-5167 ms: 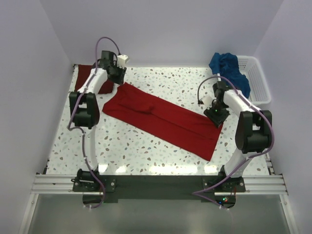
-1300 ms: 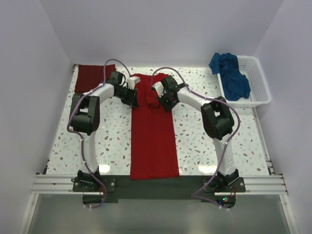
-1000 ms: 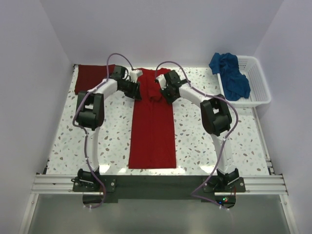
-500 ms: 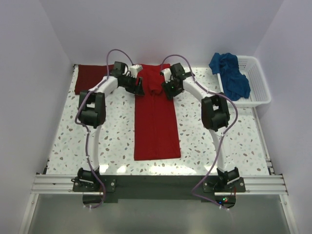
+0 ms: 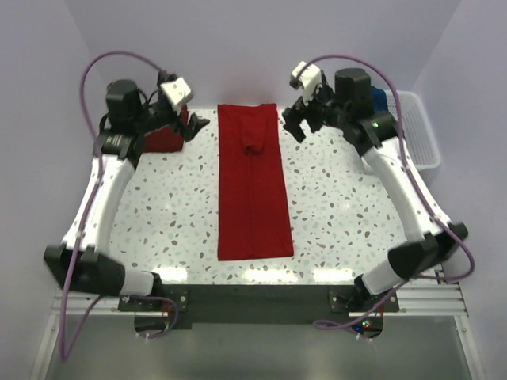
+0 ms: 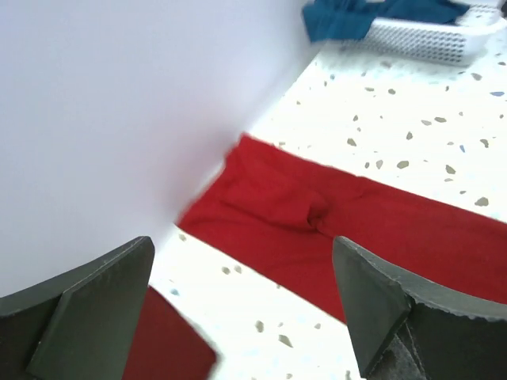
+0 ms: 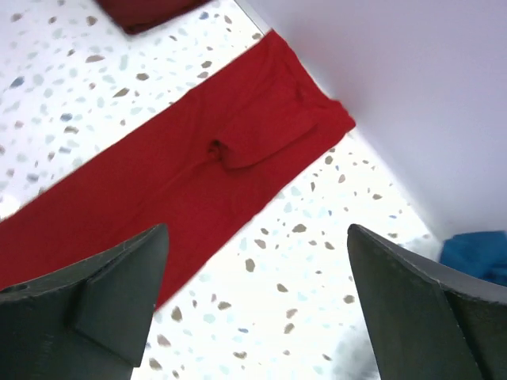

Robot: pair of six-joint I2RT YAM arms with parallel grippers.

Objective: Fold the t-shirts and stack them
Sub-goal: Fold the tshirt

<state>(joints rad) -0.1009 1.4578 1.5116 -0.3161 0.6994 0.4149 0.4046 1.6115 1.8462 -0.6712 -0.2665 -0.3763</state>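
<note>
My right gripper grabs the bright red t-shirt's near-end corner on the basket side next, to fold the t-shirt toward its far end.
The bright red t-shirt (image 5: 253, 186) lies as a long narrow strip down the middle of the table, its far end at the back wall; it also shows as a strip (image 6: 348, 226) (image 7: 190, 170) in both wrist views. A darker maroon t-shirt (image 5: 164, 142) lies folded at the back left, partly behind my left arm. The blue t-shirt (image 6: 342, 19) hangs over the white basket (image 5: 421, 134). My left gripper (image 5: 194, 127) is raised left of the red strip's far end, open and holding nothing. My right gripper (image 5: 302, 123) is raised on the strip's right, also open and holding nothing.
The back wall stands close behind both grippers. The white lattice basket (image 6: 432, 36) sits at the back right corner. Speckled table surface (image 5: 348, 214) shows on both sides of the red strip. A metal rail (image 5: 253, 297) runs along the near edge.
Both grippers have opened and let go of the red t-shirt's far end. Both arms have lifted high above the table. The strip lies still, shifted toward the back wall.
</note>
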